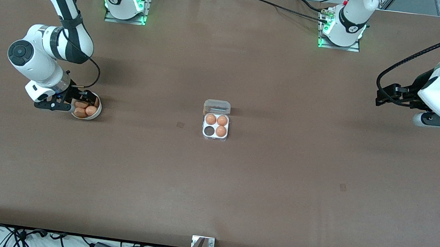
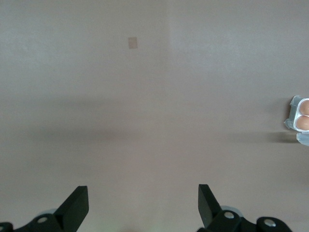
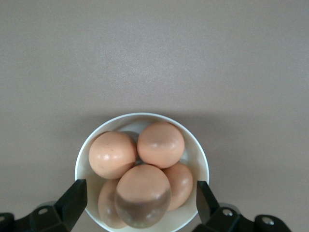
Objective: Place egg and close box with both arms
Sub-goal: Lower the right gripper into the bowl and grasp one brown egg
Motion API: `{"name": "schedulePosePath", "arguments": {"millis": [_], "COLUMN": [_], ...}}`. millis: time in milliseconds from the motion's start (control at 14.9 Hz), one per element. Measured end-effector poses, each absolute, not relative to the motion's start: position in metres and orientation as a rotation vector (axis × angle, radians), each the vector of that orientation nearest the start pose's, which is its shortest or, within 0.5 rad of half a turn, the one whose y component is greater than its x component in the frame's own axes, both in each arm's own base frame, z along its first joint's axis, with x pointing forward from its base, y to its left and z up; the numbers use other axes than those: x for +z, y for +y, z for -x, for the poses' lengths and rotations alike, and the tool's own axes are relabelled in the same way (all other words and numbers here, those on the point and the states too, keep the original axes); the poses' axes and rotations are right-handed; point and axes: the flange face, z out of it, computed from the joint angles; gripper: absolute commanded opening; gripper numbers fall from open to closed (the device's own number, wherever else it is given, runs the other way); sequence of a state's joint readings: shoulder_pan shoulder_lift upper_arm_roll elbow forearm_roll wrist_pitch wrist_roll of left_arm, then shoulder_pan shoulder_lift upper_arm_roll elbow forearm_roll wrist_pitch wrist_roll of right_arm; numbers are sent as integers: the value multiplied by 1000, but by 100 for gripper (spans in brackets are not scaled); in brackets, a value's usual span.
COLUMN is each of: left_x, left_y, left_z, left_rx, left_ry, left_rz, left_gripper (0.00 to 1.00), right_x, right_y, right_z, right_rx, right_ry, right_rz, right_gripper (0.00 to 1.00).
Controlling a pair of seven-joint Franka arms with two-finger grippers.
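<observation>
The robot's right gripper is ready to close, since its fingers are beside the egg in the right wrist view. Closing now would catch the top egg in the bowl.
The box [image 1: 215, 125] sits mid-table, a white four-cell tray with its clear lid [image 1: 217, 106] open on the side toward the robots' bases. It holds three brown eggs [image 1: 216, 123] and one empty cell [image 1: 208, 131]. Its edge shows in the left wrist view [image 2: 297, 116]. A round white bowl [image 1: 97, 113] of several brown eggs [image 3: 142, 193] stands toward the right arm's end. My right gripper [image 1: 77, 104] is open over the bowl, its fingers [image 3: 73, 200] straddling the top egg. My left gripper [image 1: 386, 96] is open and empty, up over bare table at the left arm's end.
The brown table [image 1: 279, 179] is wide. Small darker marks lie on it near the box [image 1: 180, 125] and toward the left arm's end [image 1: 343, 187]. A metal bracket [image 1: 203, 242] sits at the table's front edge.
</observation>
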State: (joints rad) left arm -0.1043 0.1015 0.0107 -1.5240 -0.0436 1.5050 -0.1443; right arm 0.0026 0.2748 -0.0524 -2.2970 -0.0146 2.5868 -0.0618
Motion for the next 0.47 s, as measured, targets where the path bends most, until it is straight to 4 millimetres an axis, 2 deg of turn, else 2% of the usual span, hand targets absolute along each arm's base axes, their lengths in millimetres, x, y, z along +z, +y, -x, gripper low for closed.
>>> {"name": "schedulePosePath", "arguments": {"millis": [201, 468], "left_x": [584, 584], "left_y": [-59, -59], "left_z": [-574, -574], "left_rx": [197, 197], "left_ry": [-80, -80], "left_rz": [3162, 3162], "left_gripper": [100, 100], "right_x": [229, 228], "right_y": [-27, -27], "right_z": [-530, -530], "right_rx": [-18, -17], "right_ry": [-46, -68], "right_rz": [3164, 3164], "right_gripper": [76, 42]}}
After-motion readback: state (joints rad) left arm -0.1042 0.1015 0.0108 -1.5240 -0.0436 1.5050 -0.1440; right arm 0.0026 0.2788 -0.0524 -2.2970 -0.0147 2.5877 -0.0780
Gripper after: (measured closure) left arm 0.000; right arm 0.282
